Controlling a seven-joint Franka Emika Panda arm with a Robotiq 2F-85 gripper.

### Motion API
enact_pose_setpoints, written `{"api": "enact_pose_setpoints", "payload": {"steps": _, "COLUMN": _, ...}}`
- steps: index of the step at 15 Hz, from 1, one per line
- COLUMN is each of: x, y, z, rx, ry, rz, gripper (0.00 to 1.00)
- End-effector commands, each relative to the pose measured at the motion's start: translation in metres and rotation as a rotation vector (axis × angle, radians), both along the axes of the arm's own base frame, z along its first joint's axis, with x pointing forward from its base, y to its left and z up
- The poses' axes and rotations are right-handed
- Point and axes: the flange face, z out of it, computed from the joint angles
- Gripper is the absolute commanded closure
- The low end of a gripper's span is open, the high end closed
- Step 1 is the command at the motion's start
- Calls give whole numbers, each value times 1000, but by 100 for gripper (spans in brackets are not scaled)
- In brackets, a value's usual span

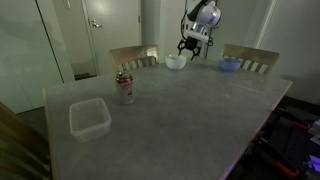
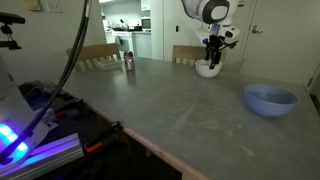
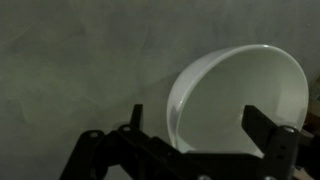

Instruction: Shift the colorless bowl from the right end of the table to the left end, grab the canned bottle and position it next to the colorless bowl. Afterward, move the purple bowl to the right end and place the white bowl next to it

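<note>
My fingers stop above the white bowl's rim (image 1: 182,57) (image 3: 174,110) in an exterior view. My gripper should go down to the bowl's rim first and then close on it.
The white bowl (image 1: 176,62) (image 2: 208,68) (image 3: 240,95) stands at the far edge of the grey table (image 1: 170,125) (image 2: 160,100). My gripper (image 1: 190,46) (image 2: 212,52) (image 3: 200,125) hovers just above it, open; its fingers (image 3: 135,115) are still above the bowl's rim without touching it. The purple bowl (image 1: 230,64) (image 2: 271,99) sits a short way beside the white one. The silver and red canned bottle (image 1: 125,88) (image 2: 128,61) stands upright next to the colorless container (image 1: 88,118), which shows in only the exterior views.
Two wooden chairs (image 1: 133,57) (image 1: 250,58) stand behind the table's far edge, close to the bowls. Lab gear with a blue light (image 2: 10,135) sits beside the table's near corner.
</note>
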Motion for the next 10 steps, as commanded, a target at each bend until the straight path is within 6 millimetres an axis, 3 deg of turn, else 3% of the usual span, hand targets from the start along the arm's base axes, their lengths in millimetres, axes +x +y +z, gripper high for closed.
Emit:
{"api": "enact_pose_setpoints", "payload": {"steps": 1, "x": -8, "y": -4, "z": -13, "rx": 19, "ry": 24, "rz": 19, "gripper": 2}}
{"api": "enact_pose_setpoints", "payload": {"steps": 2, "x": -9, "y": -4, "z": -18, "rx": 22, "ry": 30, "rz": 18, "gripper": 27}}
{"api": "enact_pose_setpoints", "payload": {"steps": 4, "x": -11, "y": -3, "z": -26, "rx": 25, "ry": 41, "rz": 18, "gripper": 32}}
{"api": "enact_pose_setpoints", "payload": {"steps": 10, "x": -15, "y": -4, "z": -37, "rx": 21, "ry": 55, "rz": 17, "gripper": 76}}
